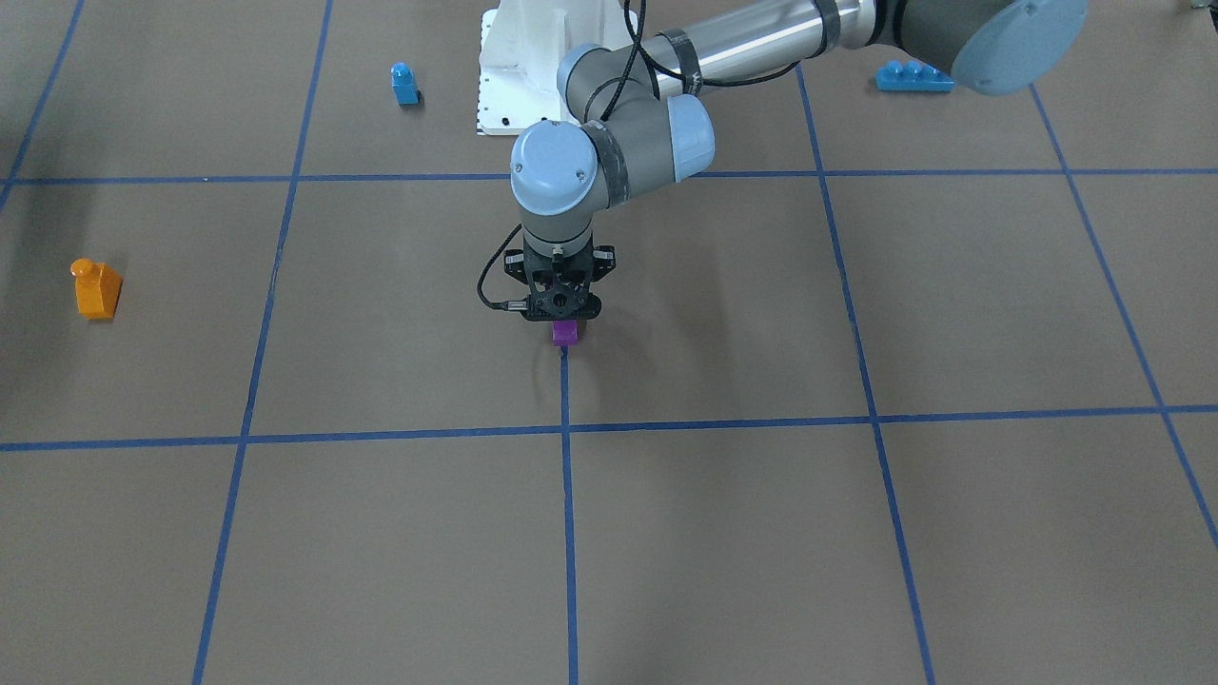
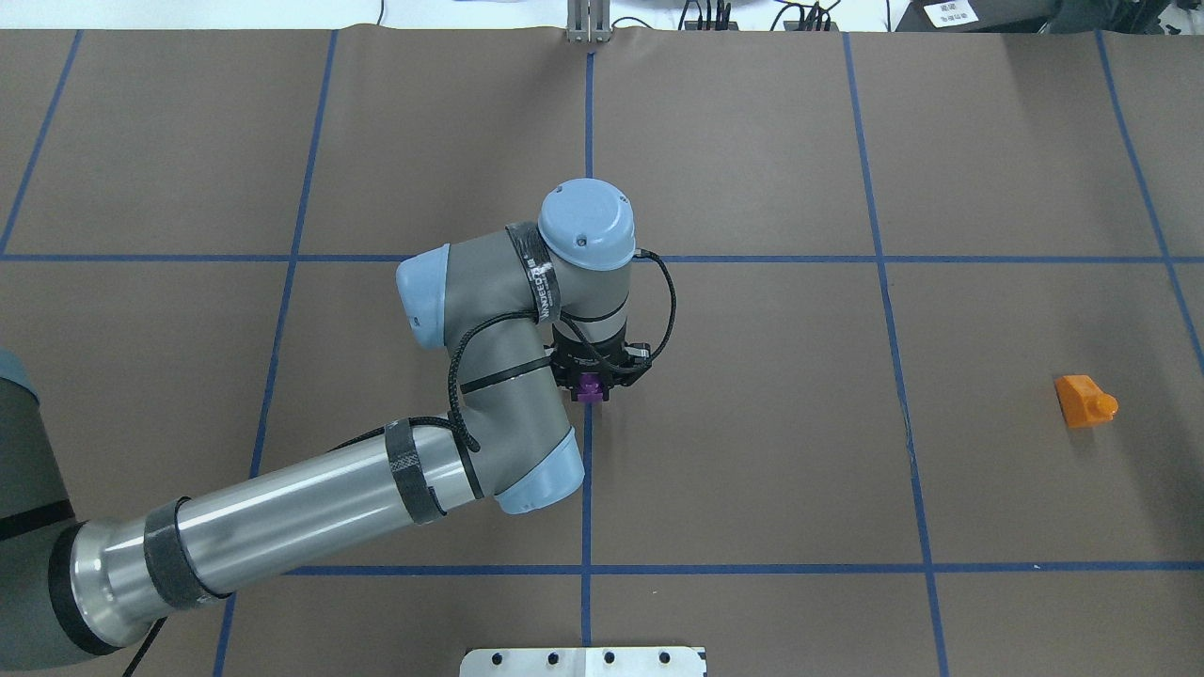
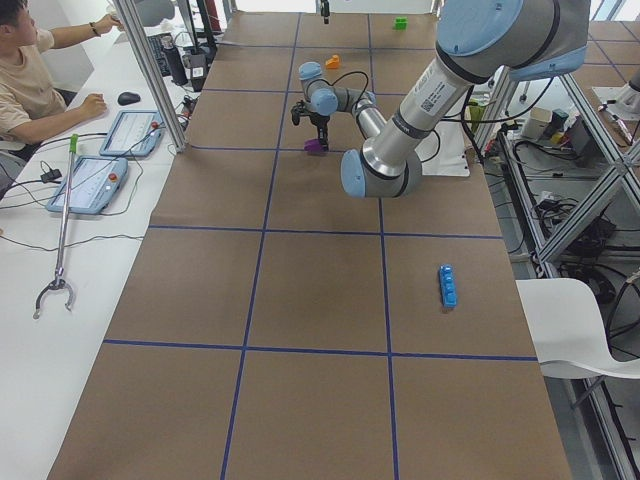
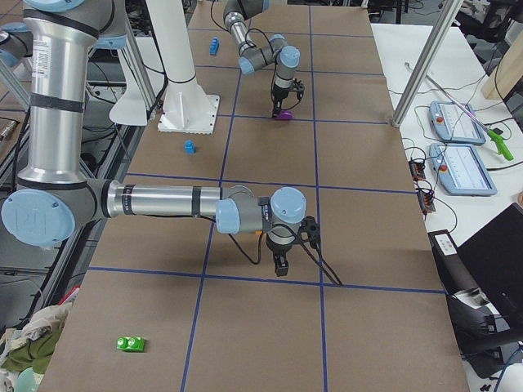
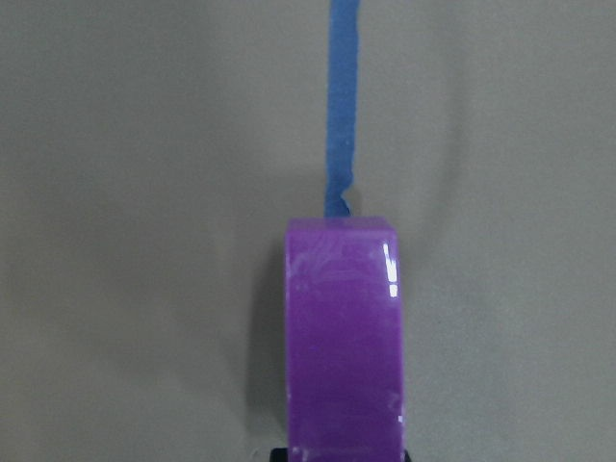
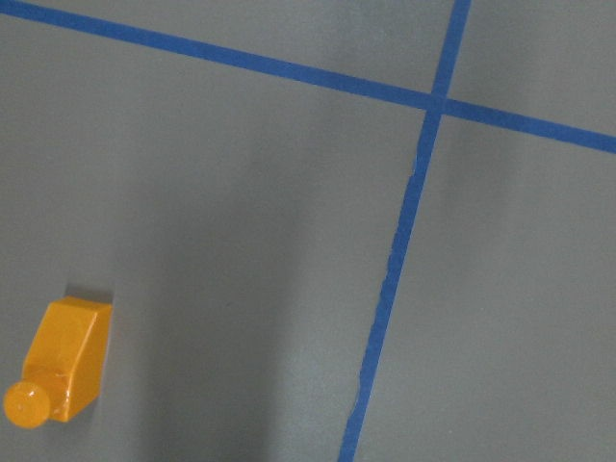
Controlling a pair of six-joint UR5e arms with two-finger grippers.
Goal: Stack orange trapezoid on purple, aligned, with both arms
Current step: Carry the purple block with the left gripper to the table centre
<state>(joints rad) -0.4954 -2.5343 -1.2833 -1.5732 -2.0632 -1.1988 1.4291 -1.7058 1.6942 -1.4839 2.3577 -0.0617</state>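
Observation:
My left gripper lets go of the block next, since the purple block's lower edge [image 1: 565,343] meets the tabletop at the end of the blue tape line [image 1: 564,352].
The purple block [image 1: 564,334] is at the table's middle, at the end of a blue tape line. My left gripper [image 1: 565,323] points straight down and is shut on it, at or just above the surface. In the left wrist view the purple block [image 5: 344,337] fills the lower middle. The orange trapezoid [image 1: 96,288] lies alone far out on my right side; it also shows in the overhead view [image 2: 1085,401] and the right wrist view [image 6: 60,371]. My right gripper [image 4: 280,268] shows only in the exterior right and left views, low over the table; I cannot tell whether it is open or shut.
A small blue single-stud block [image 1: 404,84] stands near the white mounting base [image 1: 523,67]. A long blue brick [image 1: 913,76] lies on my left side. A green block [image 4: 131,344] lies at the table's end on my right. Blue tape lines grid the brown table.

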